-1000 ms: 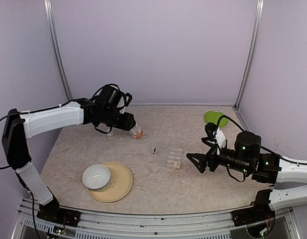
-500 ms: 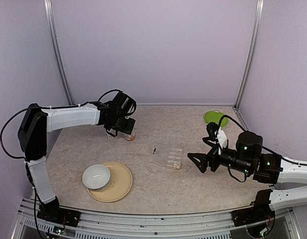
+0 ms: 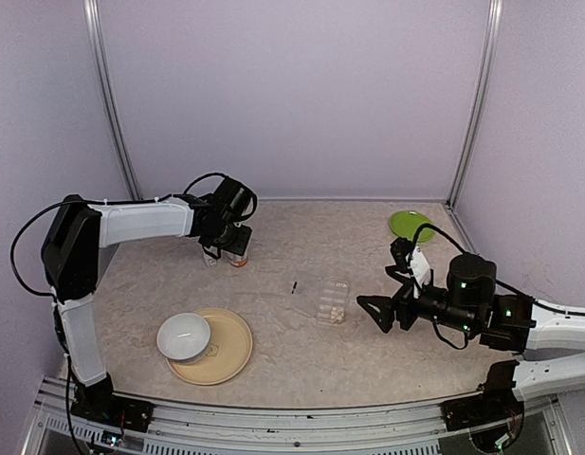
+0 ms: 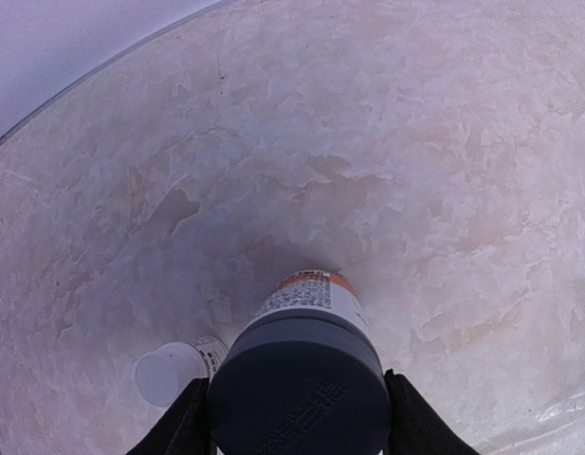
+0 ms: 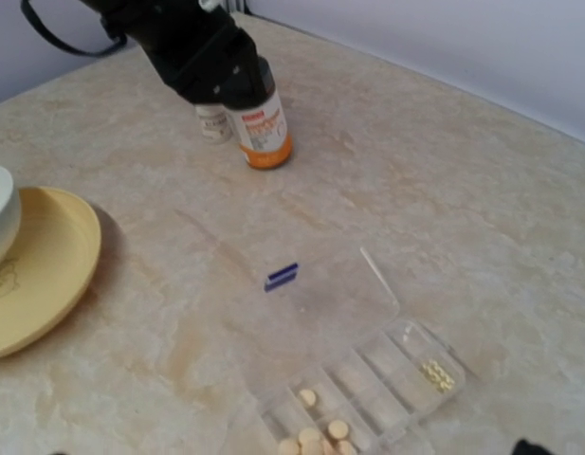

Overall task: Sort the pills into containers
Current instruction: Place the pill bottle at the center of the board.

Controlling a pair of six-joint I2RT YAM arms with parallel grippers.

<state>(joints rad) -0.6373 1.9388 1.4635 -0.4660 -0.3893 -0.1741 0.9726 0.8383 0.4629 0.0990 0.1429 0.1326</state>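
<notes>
The orange-labelled grey-capped bottle (image 4: pixel 306 313) has its base on the flat table and would stand there, so my left gripper needs to let go of it.
The clear pill box (image 3: pixel 332 299) lies open at mid-table, its clear lid folded out flat. In the right wrist view the pill box (image 5: pixel 387 379) holds whitish round pills (image 5: pixel 322 436) in its near-left compartments and tiny yellow pills (image 5: pixel 437 374) in the end one. My right gripper (image 3: pixel 373 311) is open and empty, just right of the box. My left gripper (image 3: pixel 232 244) is shut on the orange-labelled grey-capped bottle (image 4: pixel 306 313), which stands upright on the table at back left; it also shows in the right wrist view (image 5: pixel 261 128).
A tiny white bottle (image 4: pixel 171 372) stands just left of the held bottle. A yellow plate (image 3: pixel 233 353) with a white bowl (image 3: pixel 184 336) sits at front left. A green disc (image 3: pixel 411 225) lies at back right. The lid's blue latch (image 5: pixel 282 276) points toward the bottles.
My left gripper has swung the bottle from tilted over the table to upright beside the tiny white bottle. The right arm has barely moved.
</notes>
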